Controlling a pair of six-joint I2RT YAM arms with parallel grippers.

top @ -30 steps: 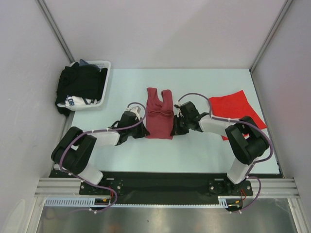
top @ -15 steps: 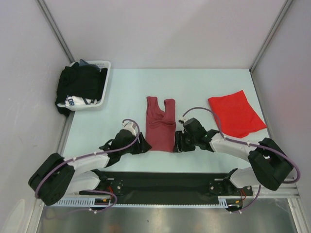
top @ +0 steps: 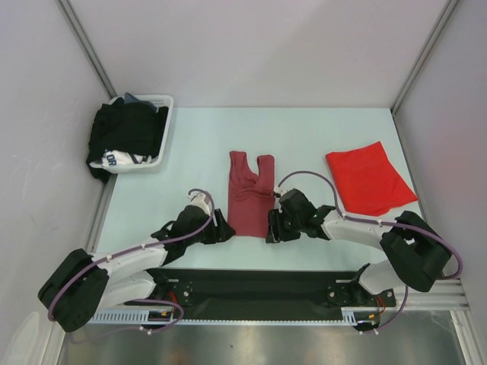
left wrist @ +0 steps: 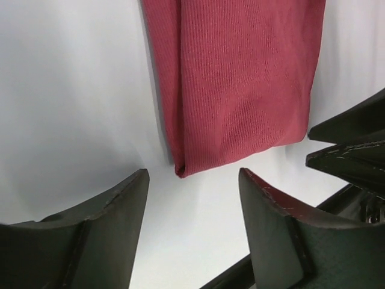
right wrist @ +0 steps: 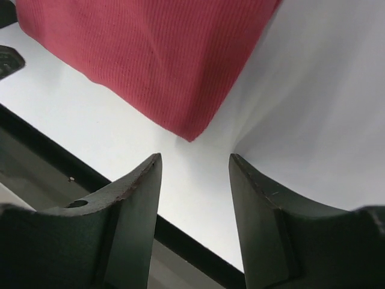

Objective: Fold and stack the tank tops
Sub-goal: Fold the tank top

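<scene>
I next need to grab the maroon tank top's near hem corner (top: 266, 235) (right wrist: 190, 130) with my right gripper, opposite my left gripper, to fold the tank top toward the straps.
The maroon tank top (top: 249, 196) lies spread out flat in the middle of the table, straps pointing away from the arms. Its near hem corners show in the wrist views (left wrist: 234, 84) (right wrist: 150, 54). My left gripper (top: 226, 230) stands open just off the tank top's near left corner, nothing between its fingers (left wrist: 192, 180). At the near right corner my right gripper (top: 270, 228) is open too and empty (right wrist: 195, 165). The bright red tank top (top: 370, 179) lies folded flat at the right of the table.
A white basket (top: 163, 103) heaped with black garments (top: 125, 131) and a white lettered cloth (top: 114, 160) stands at the back left. The table's black near edge (right wrist: 180, 235) runs close under both grippers. Grey walls enclose the table on three sides.
Both grippers dragged the maroon top's hem toward the near edge, then opened and let go of it. The arms have stretched out lower and wider.
</scene>
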